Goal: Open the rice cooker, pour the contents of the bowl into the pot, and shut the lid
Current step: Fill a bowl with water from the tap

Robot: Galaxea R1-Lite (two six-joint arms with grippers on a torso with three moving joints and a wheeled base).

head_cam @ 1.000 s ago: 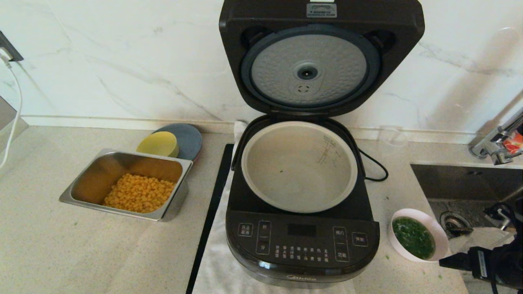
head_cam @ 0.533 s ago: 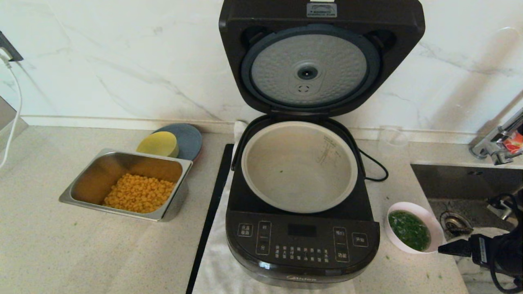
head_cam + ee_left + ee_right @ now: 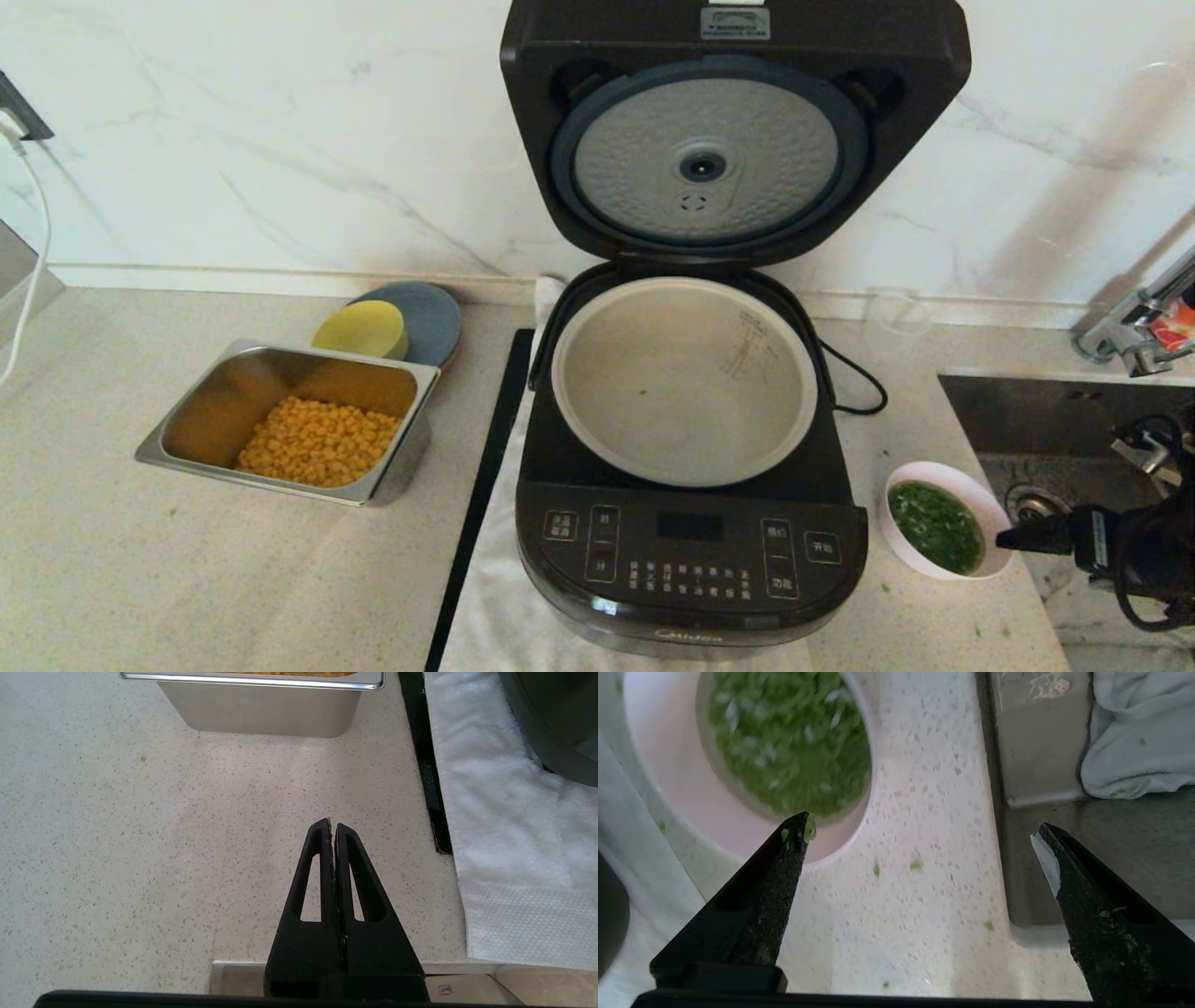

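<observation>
The inner finger is barely past the pink rim [image 3: 1005,510]. My right gripper isn't ready to close yet and needs to move about 4 cm farther toward the bowl and about 3 cm lower first, then close on the bowl [image 3: 991,509].
The black rice cooker [image 3: 691,551] stands mid-counter with its lid [image 3: 733,131] raised, the dimpled silver underside facing me. The grey-beige pot [image 3: 686,383] inside holds only a green speck. To its right sits the bowl [image 3: 991,509], its pale pink inside [image 3: 691,812] around the green herb contents [image 3: 936,527] [image 3: 794,742]. My right gripper [image 3: 1013,539] [image 3: 922,823] is open at the bowl's right side. One fingertip [image 3: 796,833], with green rice grains stuck on it, reaches the rim; the other hangs over the sink edge. My left gripper [image 3: 332,822] is shut and empty above the bare counter.
A steel tray [image 3: 205,392] of corn, a yellow dish [image 3: 362,329] and a grey plate [image 3: 431,317] sit on the left. A sink [image 3: 1064,420] with tap [image 3: 1134,327] and a cloth [image 3: 1134,742] lies right of the bowl. A white towel [image 3: 495,597] is under the cooker.
My right gripper has moved toward the back along the bowl's right side. The bowl has shifted slightly toward the back and the cooker.
</observation>
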